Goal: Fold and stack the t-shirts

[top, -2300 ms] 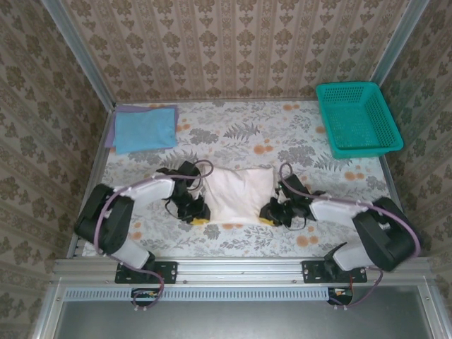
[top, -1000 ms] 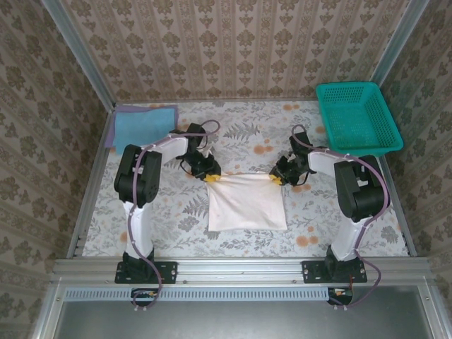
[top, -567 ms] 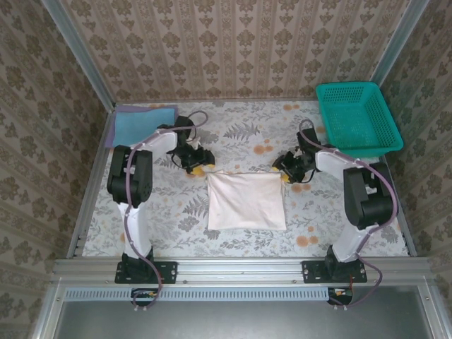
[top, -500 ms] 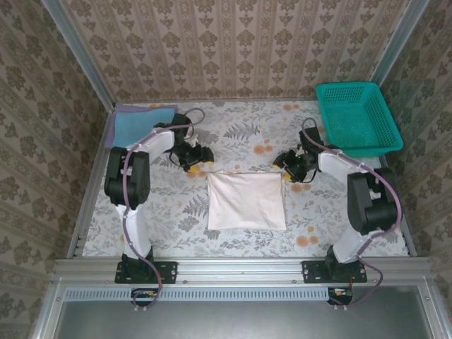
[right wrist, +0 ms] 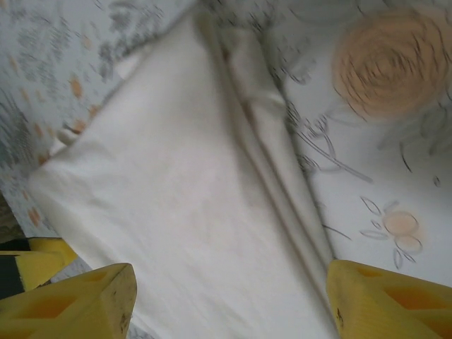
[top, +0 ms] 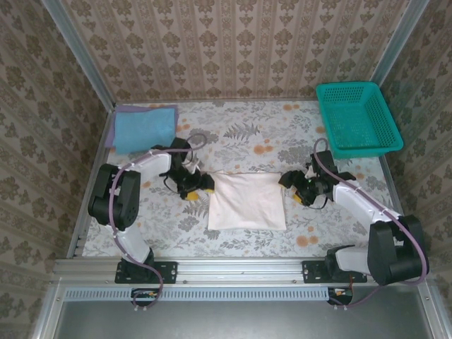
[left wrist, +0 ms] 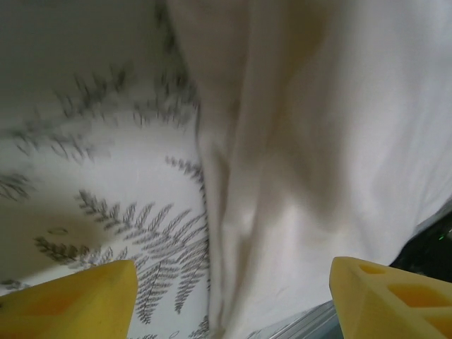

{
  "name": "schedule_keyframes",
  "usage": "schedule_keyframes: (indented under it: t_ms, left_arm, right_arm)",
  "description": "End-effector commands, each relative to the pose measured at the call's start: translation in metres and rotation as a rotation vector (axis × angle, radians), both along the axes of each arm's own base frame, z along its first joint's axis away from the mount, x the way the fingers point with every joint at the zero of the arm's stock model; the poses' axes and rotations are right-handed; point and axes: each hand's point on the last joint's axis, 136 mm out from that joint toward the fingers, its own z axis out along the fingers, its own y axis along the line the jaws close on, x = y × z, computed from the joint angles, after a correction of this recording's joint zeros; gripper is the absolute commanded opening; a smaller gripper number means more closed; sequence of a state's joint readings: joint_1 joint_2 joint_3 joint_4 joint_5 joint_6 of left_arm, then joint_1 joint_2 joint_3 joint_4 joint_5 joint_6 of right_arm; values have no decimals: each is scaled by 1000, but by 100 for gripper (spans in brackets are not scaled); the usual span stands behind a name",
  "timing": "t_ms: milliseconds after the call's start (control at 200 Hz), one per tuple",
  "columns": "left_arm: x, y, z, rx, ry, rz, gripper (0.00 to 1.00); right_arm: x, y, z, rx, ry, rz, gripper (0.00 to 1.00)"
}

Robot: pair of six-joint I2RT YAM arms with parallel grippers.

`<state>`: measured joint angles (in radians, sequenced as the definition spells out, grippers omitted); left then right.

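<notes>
I need my left gripper to grab the layered edge of the off-white t-shirt [top: 247, 201] nearest the light blue t-shirt next, with the layers together. Then it can stack the off-white t-shirt there still folded.
The off-white t-shirt [top: 247, 201] lies folded into a flat rectangle in the middle of the table. The light blue t-shirt [top: 145, 128] lies folded at the back left corner. My left gripper [top: 196, 189] sits at the off-white shirt's left edge, open. My right gripper [top: 293, 192] is at its right edge, also open. In the left wrist view the yellow fingertips [left wrist: 67, 296] stand wide apart over the shirt's layered edge [left wrist: 233, 176]. The right wrist view has the shirt's folded edge [right wrist: 282, 183] between its spread fingertips [right wrist: 392, 300]. Neither grips any cloth.
A teal mesh basket [top: 357, 116] stands at the back right corner. The floral tablecloth [top: 240, 134] lies bare behind the off-white shirt. Patterned walls close in the back and both sides.
Both grippers let go of the off-white shirt's far corners, opened, and drew back toward me along its left and right edges. The shirt stays folded flat.
</notes>
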<state>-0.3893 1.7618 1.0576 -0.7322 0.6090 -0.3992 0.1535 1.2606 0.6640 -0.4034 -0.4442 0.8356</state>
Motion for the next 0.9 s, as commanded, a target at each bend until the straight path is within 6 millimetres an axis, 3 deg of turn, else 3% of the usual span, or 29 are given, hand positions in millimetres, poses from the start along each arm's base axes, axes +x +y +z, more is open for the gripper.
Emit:
schedule_keyframes:
  t_ms: [0,185,395,580,775,895]
  left_arm:
    - [-8,-10,-7,-31,-5,-49,71]
    - [-1,-33,-17,-20,-21,-93,63]
    - [9,-45,-32,40,-8,-110,47]
    - [16,-61,-31,29,-15,-130,44]
    - [28,-65,-39,130,-50,-143,33]
    - [37,-56,-55,251,-76,-132,23]
  right_arm:
    - [-18,5,-2,15,12,38,73]
    - [-37,10,-4,17,22,66,73]
    - [-51,9,-3,21,20,59,73]
    - [-58,7,0,22,13,55,73]
    - [-58,8,-1,31,18,53,73]
    - [-54,9,1,33,13,55,73]
